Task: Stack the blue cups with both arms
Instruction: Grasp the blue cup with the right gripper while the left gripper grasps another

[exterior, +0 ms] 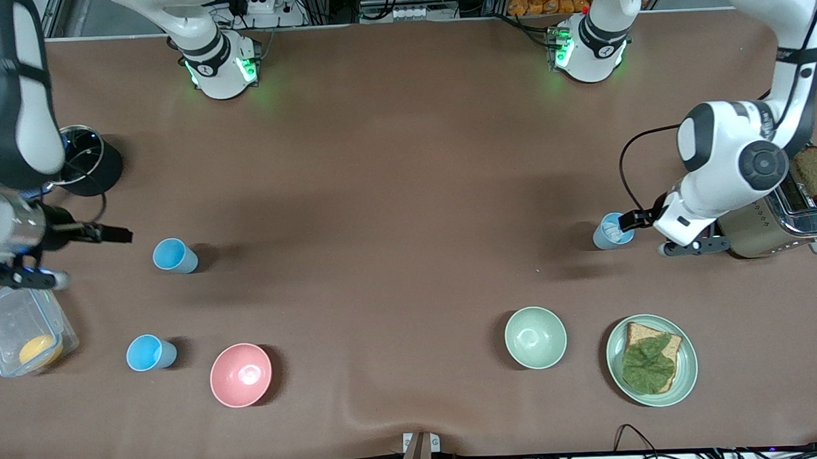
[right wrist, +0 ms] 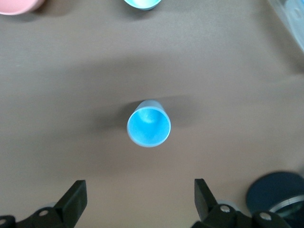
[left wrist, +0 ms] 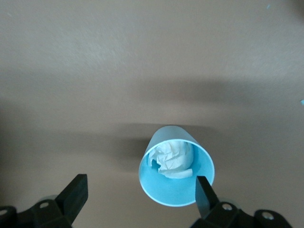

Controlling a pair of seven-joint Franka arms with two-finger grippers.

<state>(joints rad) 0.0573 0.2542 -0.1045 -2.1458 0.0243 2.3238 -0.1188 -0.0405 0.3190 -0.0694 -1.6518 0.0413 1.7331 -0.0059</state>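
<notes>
The paper-filled cup should be stacked with the other blue cups, so my left gripper needs to grab the paper-filled cup's rim next.
Three blue cups stand upright on the brown table. A paler grey-blue cup with crumpled white paper inside is at the left arm's end; in the left wrist view it sits just ahead of my open left gripper, beside one fingertip. In the front view, my left gripper is at this cup's rim. A blue cup is at the right arm's end; my open right gripper is beside it, apart. It shows empty in the right wrist view, ahead of the right gripper. A third blue cup stands nearer the front camera.
A pink bowl stands beside the third cup. Toward the left arm's end are a pale green bowl, a plate with bread and a leaf, and a toaster. A clear box and a black pot are by the right arm.
</notes>
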